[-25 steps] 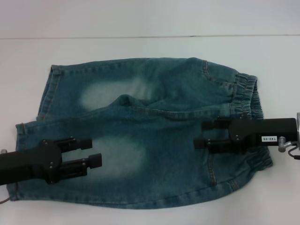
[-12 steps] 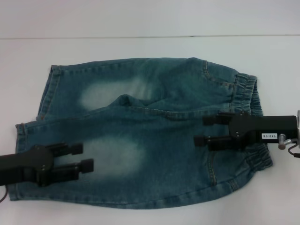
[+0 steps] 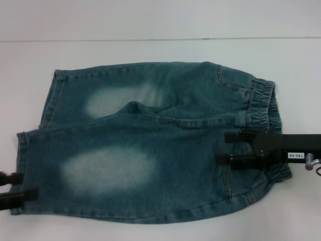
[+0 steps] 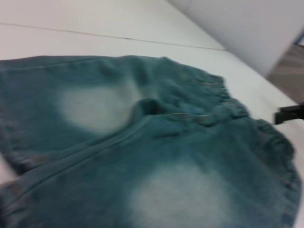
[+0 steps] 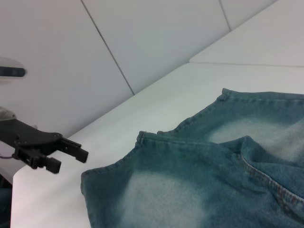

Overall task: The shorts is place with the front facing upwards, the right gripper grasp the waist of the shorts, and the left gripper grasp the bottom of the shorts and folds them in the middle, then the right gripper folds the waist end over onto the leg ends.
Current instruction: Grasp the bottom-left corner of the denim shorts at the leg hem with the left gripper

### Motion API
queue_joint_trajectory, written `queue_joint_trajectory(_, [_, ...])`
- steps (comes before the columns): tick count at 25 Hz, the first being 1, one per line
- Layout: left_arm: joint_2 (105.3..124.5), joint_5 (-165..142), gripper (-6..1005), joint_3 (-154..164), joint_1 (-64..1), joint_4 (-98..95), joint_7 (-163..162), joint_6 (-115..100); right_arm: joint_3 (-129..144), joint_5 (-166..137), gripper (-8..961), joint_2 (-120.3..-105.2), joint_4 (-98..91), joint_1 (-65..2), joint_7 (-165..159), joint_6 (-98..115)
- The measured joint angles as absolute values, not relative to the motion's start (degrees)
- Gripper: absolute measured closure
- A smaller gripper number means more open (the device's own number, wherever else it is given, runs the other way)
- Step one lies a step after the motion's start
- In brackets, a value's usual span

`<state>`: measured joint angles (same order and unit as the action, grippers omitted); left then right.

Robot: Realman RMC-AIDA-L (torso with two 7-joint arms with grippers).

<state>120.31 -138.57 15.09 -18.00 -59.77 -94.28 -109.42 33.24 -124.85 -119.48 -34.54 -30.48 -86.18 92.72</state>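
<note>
Both fingers hover above the denim (image 3: 44, 188), past the leg hem's near corner (image 3: 15, 211), so my left gripper needs to draw back and lower slightly to that corner before it closes on the leg hem.
The blue-green denim shorts (image 3: 150, 135) lie flat on the white table (image 3: 150, 50), one leg lapped over the other. The puckered waist (image 3: 263, 103) is on the right. The bottom of the shorts, the flat leg hems (image 3: 21, 150), is on the left. My right gripper (image 3: 221, 148) hovers open over the waist end, by the near pocket, with nothing between its fingers. Just beyond the near hem corner my left gripper (image 3: 29, 186) is open at the picture's left edge. The right wrist view shows the left gripper (image 5: 71, 160) apart from the shorts (image 5: 190, 190). The left wrist view looks along the shorts (image 4: 142, 156).
Bare white tabletop (image 3: 160, 20) surrounds the garment, widest beyond it. A pale wall (image 5: 142, 42) rises behind the table's left end in the right wrist view. A black finger of my right gripper (image 4: 289, 114) shows past the waistband in the left wrist view.
My left gripper has drawn back leftward over the near leg to the hem, its fingertips still above the denim. The right gripper has shifted slightly right and nearer. The shorts lie unchanged.
</note>
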Motion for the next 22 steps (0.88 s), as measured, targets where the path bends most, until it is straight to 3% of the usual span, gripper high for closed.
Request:
queue_joint_trajectory(9, [118.69,-146.4,225,7.8,-17.7,-62.5,-96.0,-110.0,33.2,-124.9,51,-119.39,-34.5,-29.3,-83.9,92.7])
queue_joint_trajectory(22, [119.45,-149.8,245,10.0,-18.4,-60.8,-96.3,-104.8,32.9,-124.7,54,-119.53,-34.1,-28.2,-80.7,92.8])
